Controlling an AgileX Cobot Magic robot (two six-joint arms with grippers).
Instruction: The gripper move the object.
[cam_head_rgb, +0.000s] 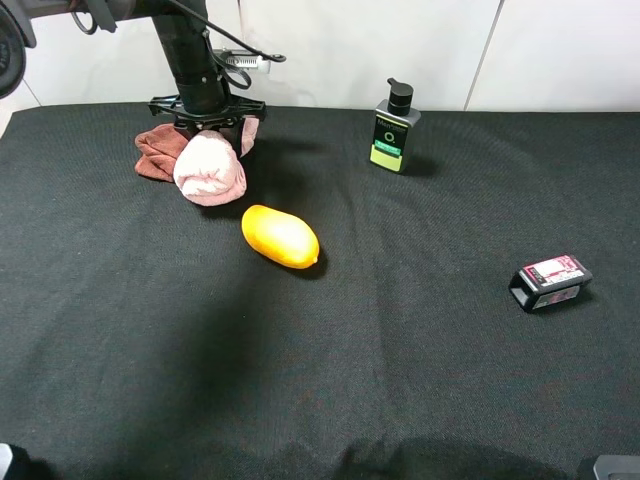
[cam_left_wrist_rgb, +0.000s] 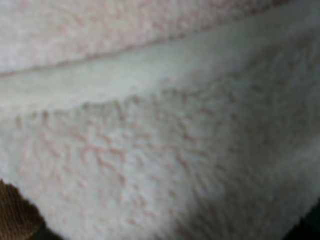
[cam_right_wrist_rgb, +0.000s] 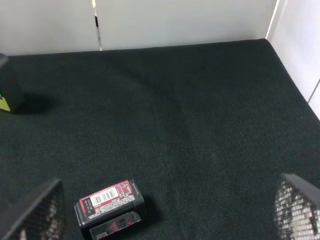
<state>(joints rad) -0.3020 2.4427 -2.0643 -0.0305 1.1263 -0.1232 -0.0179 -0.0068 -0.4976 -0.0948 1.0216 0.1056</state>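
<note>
I need to open my left gripper now, because the towel's lower edge is resting on the black cloth beside the reddish-brown cloth.
The pale pink fluffy rolled towel lies at the back left of the black table, against a reddish-brown cloth. My left gripper is pressed straight down onto the towel's middle. A pink end shows in front of it and a small bit to its right. The towel's pile fills the left wrist view, so the fingers are hidden there. My right gripper is open and empty, high over the table's right front, with only a corner of it showing in the high view.
A yellow mango lies just in front and right of the towel. A black pump bottle stands at the back middle. A black box with a red label lies at the right, also in the right wrist view.
</note>
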